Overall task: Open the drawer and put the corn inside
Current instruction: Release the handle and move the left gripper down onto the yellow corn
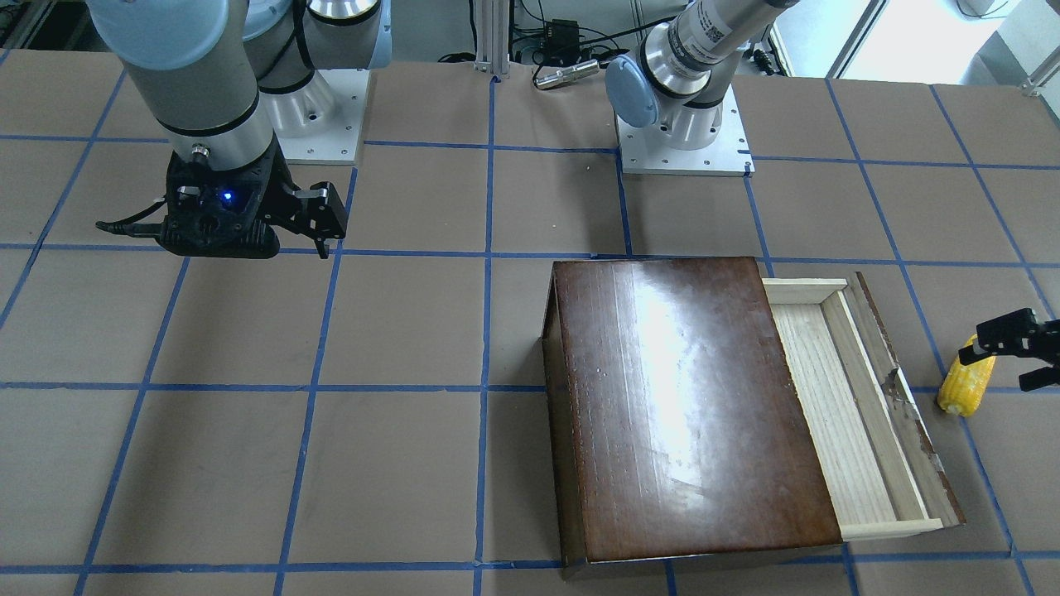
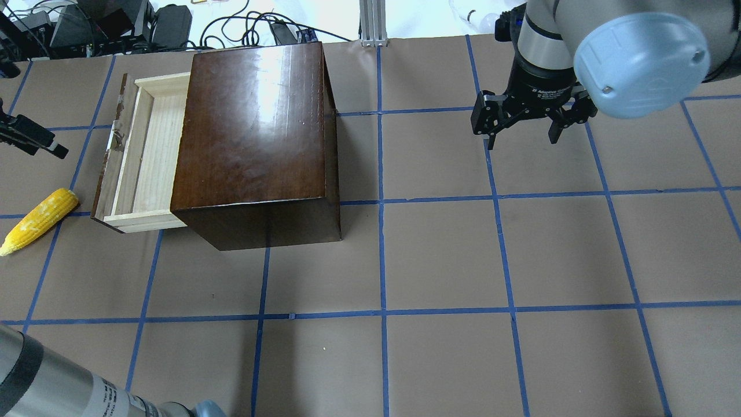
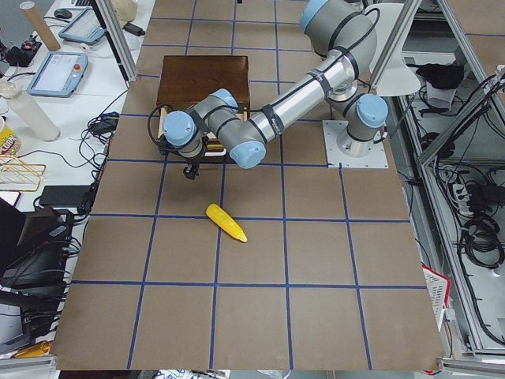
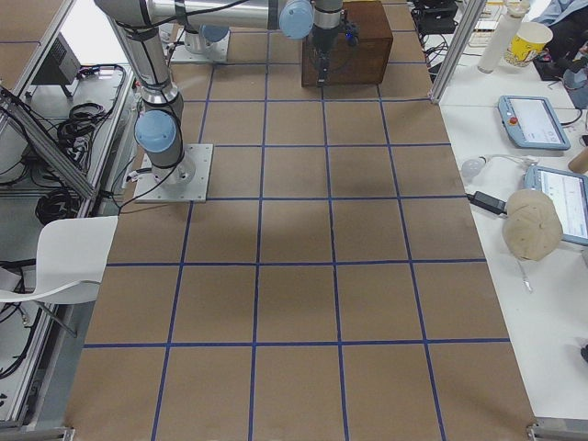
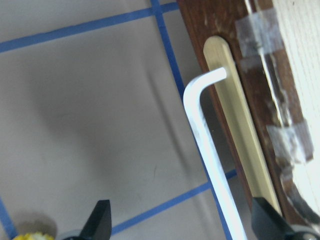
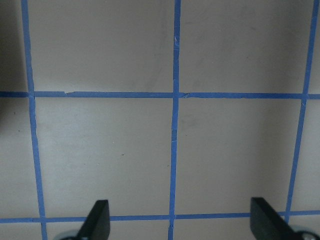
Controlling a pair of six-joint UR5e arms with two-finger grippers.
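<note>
The yellow corn needs to go inside the open drawer [image 1: 836, 402], so my left gripper should grab the corn by its middle [image 1: 970, 377] next.
The dark-brown box [image 2: 255, 127] stands on the table with its drawer [image 2: 145, 150] pulled out; the pale-wood tray is empty. The drawer also shows in the front-facing view [image 1: 828, 397]. The yellow corn [image 2: 40, 220] lies on the table just beyond the drawer's chipped front panel, and shows in the front-facing view [image 1: 965, 385] too. My left gripper [image 5: 182, 222] is open and empty, hovering between the whitish handle [image 5: 205, 140] and the corn, above bare table beside the corn's end [image 1: 1023, 354]. My right gripper [image 2: 521, 139] is open and empty, far from the box over bare table [image 6: 175, 222].
The table [image 2: 440, 255] is brown with a blue tape grid. Both arm bases [image 1: 683, 141] are bolted near the robot's edge. Cables and equipment [image 2: 116, 23] lie past the far edge behind the box.
</note>
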